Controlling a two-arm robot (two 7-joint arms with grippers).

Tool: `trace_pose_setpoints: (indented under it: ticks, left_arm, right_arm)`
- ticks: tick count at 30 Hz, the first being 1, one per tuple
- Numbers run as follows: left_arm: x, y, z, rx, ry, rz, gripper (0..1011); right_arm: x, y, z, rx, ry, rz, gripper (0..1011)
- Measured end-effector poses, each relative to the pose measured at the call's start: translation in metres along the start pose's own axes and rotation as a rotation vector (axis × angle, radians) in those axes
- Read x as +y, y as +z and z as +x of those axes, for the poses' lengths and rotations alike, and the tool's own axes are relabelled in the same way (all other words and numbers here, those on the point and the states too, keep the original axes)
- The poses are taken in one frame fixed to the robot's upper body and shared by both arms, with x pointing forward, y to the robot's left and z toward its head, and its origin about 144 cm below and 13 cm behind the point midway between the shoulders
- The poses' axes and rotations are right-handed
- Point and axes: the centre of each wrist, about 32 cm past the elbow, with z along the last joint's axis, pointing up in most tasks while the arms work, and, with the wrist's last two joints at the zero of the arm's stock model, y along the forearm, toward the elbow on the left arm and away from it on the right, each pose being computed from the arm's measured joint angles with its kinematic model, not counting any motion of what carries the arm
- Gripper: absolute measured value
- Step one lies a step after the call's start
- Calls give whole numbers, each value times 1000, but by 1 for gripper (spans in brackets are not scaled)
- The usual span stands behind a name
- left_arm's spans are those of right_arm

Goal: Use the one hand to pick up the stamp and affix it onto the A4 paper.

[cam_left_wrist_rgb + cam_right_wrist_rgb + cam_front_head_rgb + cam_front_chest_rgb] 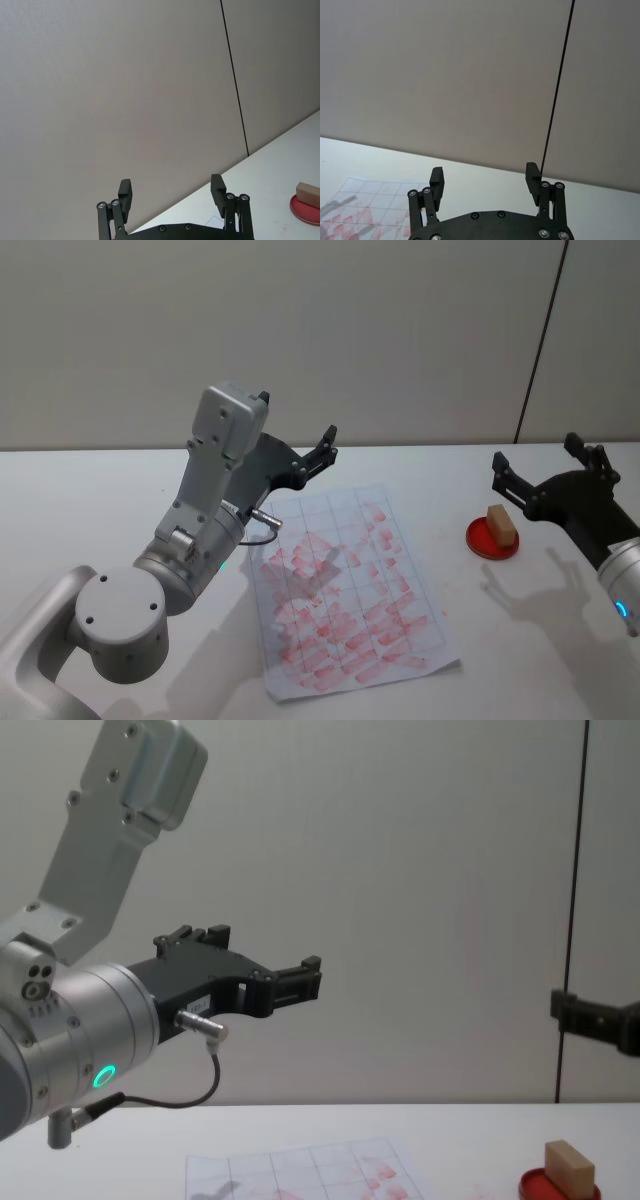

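The stamp's bottom sits on the red ink pad [537, 1187]. My right gripper should next pick the stamp up by its long wooden sides above the ink.
The stamp [501, 525], a small tan wooden block, stands on the red round ink pad [492, 539] at the table's right; it also shows in the left wrist view [308, 194] and the chest view [568, 1167]. The A4 paper [350, 590], gridded and covered in red smudges, lies mid-table, left of the pad. My right gripper [535, 452] hovers open and empty above the table, just right of and behind the stamp. My left gripper [297, 416] is raised over the paper's far left corner, open and empty. The wrist views show the left gripper [171, 184] and the right gripper [484, 171] with fingers spread.
The white table [90, 490] runs back to a plain beige wall with a dark vertical seam [540, 340]. My left arm's large silver links [215, 490] rise over the table's left side. Bare table lies between the paper and the ink pad.
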Motion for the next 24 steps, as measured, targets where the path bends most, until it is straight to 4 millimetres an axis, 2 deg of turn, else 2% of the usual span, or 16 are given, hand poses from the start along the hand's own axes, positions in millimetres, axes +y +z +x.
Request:
trace_pose_setpoints:
  ticks: [8, 24]
  left_arm:
    - [0, 0, 0, 0, 0, 0, 1001]
    - [0, 0, 0, 0, 0, 0, 1001]
  right_arm:
    - [7, -8, -1, -5, -51, -89, 1001]
    - [30, -36, 2, -27, -111, -281, 1001]
